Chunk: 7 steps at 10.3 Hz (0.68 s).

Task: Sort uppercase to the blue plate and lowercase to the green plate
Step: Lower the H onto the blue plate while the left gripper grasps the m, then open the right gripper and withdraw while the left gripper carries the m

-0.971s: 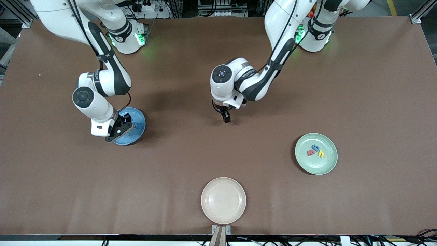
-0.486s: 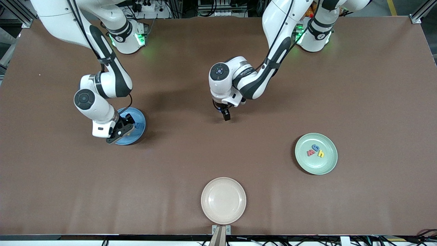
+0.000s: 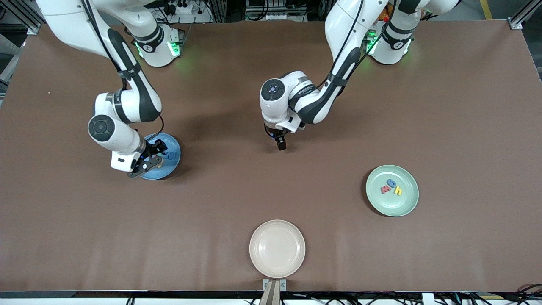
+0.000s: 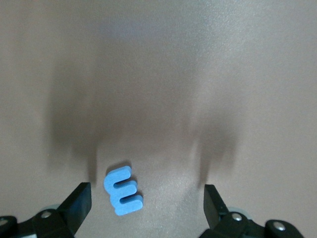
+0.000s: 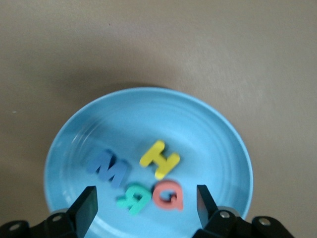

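Note:
I need to grab the blue m by its body point(image 4: 122, 191) with my left gripper next, so that I can sort it onto the green plate.
My right gripper point(image 3: 153, 155) point(image 5: 146, 195) hangs open just above the blue plate point(image 3: 173, 163) point(image 5: 148, 119). Four uppercase letters lie loose in that plate: a blue W point(image 5: 109, 167), a yellow H point(image 5: 159, 158), a teal R point(image 5: 133, 197) and a red G point(image 5: 168, 195). Over the middle of the table my left gripper point(image 3: 280, 145) point(image 4: 146, 193) stands open. A blue m-like lowercase letter point(image 4: 123, 191) lies flat on the table between its fingers, untouched. The green plate point(image 3: 391, 207) holds a red w point(image 3: 386, 189), a blue g point(image 3: 392, 183) and a yellow h point(image 3: 398, 191).
A cream plate point(image 3: 277, 248) with nothing in it sits near the table's front edge, nearest the front camera. The brown table point(image 3: 271, 199) between the three plates is bare but for the blue letter under my left gripper.
My right gripper has gone from shut to open over the blue plate and has shifted slightly. The left arm has barely moved.

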Each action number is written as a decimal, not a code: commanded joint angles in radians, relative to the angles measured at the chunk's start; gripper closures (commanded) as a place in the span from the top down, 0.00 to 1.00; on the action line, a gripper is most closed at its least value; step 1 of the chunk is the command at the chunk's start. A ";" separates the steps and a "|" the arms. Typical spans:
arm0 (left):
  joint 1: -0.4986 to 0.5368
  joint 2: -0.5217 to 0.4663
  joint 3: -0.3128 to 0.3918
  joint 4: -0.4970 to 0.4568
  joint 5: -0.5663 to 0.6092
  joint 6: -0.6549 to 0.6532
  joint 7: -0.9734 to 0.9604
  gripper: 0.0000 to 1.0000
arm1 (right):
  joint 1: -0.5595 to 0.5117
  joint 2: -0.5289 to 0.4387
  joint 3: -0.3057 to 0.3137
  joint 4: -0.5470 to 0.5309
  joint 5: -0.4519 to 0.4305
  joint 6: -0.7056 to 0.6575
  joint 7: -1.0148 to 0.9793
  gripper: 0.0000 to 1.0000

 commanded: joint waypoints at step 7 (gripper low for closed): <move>-0.025 0.015 -0.006 -0.019 0.138 0.047 -0.454 1.00 | -0.093 -0.089 0.008 0.591 0.000 -0.947 0.074 0.94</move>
